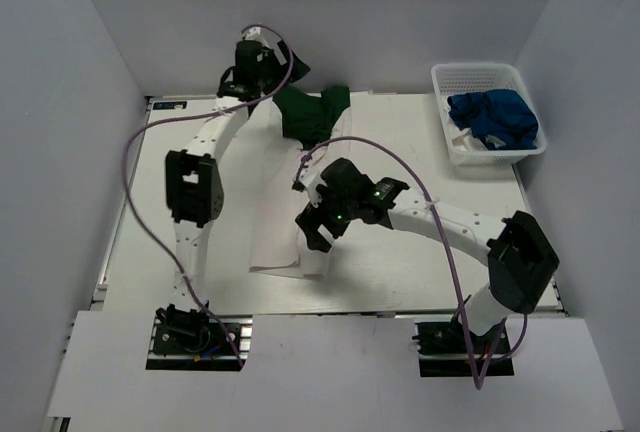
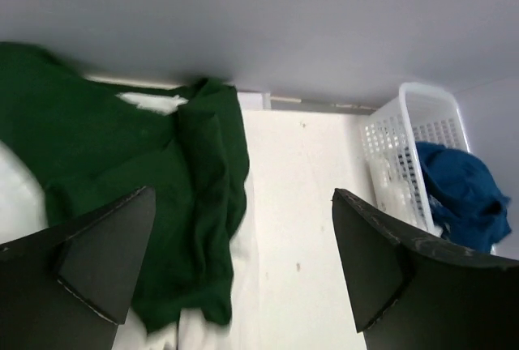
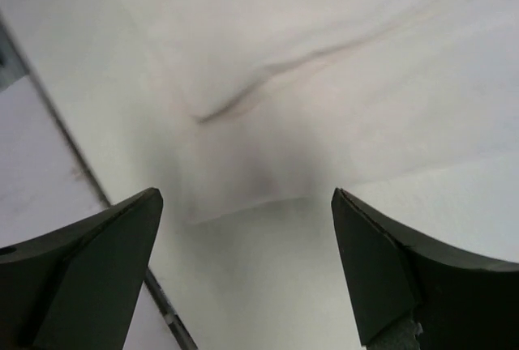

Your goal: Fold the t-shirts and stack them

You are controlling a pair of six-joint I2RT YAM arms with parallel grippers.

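Observation:
My left gripper grips the white t-shirt's near hem corner [image 1: 255, 266] next, opposite my right gripper's corner, to fold the shirt toward the green part.
A white t-shirt with dark green sleeves [image 1: 275, 207] lies lengthwise down the middle of the table, its green part [image 1: 315, 112] bunched at the far end. My left gripper [image 1: 280, 64] hovers open above that far end. In the left wrist view the green cloth [image 2: 122, 164] lies under and between the open fingers [image 2: 105, 261], with nothing gripped. My right gripper [image 1: 316, 235] stands open over the shirt's near right corner. The right wrist view shows the white hem [image 3: 268, 202] just ahead of the open gripper [image 3: 247, 273]. A royal blue t-shirt [image 1: 493, 118] is crumpled in the basket.
The white mesh basket [image 1: 450, 80] stands at the far right corner of the table and also holds some white cloth [image 1: 465, 140]; the left wrist view shows the basket [image 2: 405, 135] too. White walls close in the table on the left, far and right sides.

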